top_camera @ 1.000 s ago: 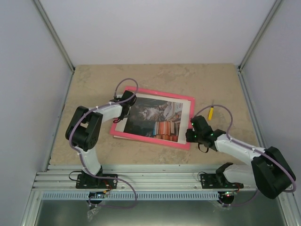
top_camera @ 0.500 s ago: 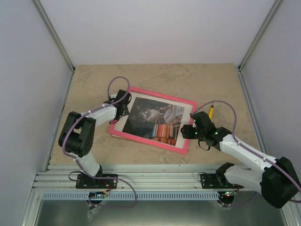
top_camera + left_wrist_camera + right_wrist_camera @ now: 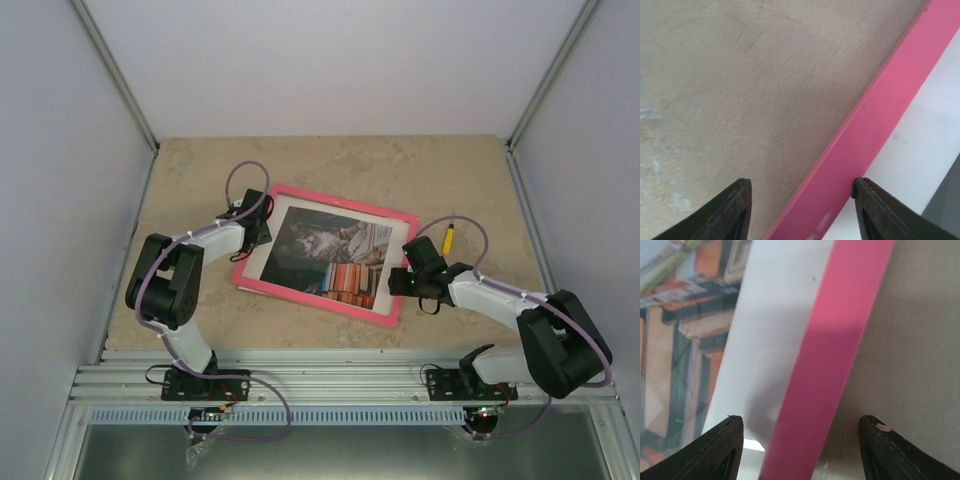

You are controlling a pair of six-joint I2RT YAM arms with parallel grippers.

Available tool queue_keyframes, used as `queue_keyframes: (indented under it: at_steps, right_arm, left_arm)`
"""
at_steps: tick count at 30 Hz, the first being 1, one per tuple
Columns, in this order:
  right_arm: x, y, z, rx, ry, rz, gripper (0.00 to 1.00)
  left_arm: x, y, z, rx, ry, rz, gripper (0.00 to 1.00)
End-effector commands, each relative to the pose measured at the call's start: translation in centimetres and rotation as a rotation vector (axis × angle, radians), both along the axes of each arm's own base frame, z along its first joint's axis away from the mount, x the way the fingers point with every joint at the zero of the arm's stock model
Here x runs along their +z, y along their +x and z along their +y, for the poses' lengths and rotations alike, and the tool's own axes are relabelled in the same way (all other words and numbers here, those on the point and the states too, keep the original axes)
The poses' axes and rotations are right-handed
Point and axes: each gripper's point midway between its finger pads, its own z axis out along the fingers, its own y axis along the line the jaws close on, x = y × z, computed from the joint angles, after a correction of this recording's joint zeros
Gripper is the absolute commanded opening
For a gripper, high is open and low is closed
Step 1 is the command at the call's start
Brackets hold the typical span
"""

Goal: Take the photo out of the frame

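I will next grab only the frame's pink side bar (image 3: 397,306) opposite my left gripper with my right gripper, to lift the frame off the photo (image 3: 330,250).
The pink frame (image 3: 300,291) lies face up on the tan table, holding the photo (image 3: 330,250) of a cat and stacked books with a white border. My left gripper (image 3: 256,230) is open at the frame's left edge; in the left wrist view its fingers straddle the pink bar (image 3: 865,140). My right gripper (image 3: 402,275) is open at the frame's right edge; in the right wrist view its fingers straddle the pink bar (image 3: 835,355), with the photo (image 3: 685,325) to the left. Neither grips anything.
A yellow pen-like object (image 3: 448,238) lies on the table just right of the frame, behind my right arm. White walls enclose the table on three sides. A metal rail (image 3: 330,368) runs along the near edge.
The frame has turned and shifted slightly. My left gripper moved from over the photo out to the left edge. My right gripper stayed at the right edge.
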Motion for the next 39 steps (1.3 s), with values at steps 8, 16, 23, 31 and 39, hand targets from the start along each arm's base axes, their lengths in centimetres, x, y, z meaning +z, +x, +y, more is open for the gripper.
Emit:
queue_keyframes:
  at_steps: [8, 16, 23, 31, 39]
  right_arm:
    - [-1.2, 0.7, -1.8, -0.057, -0.036, 0.008, 0.51]
    - [-1.2, 0.4, -3.9, -0.108, -0.058, 0.012, 0.39]
    - [0.0, 0.4, -5.3, -0.146, -0.079, -0.020, 0.36]
    - [-0.3, 0.3, -6.0, -0.147, -0.088, -0.018, 0.36]
    - [-0.5, 0.3, -5.9, -0.139, -0.075, -0.014, 0.36]
  left_arm:
    - [-3.3, -2.2, -1.3, -0.075, -0.068, 0.122, 0.34]
    - [-3.8, -2.6, -3.7, -0.129, -0.141, 0.133, 0.24]
    - [-4.0, -2.8, -6.5, -0.182, -0.148, 0.142, 0.24]
    - [-3.5, -2.6, -5.5, -0.170, -0.079, 0.140, 0.38]
    - [-3.1, -2.2, -5.8, -0.193, -0.078, 0.131, 0.43]
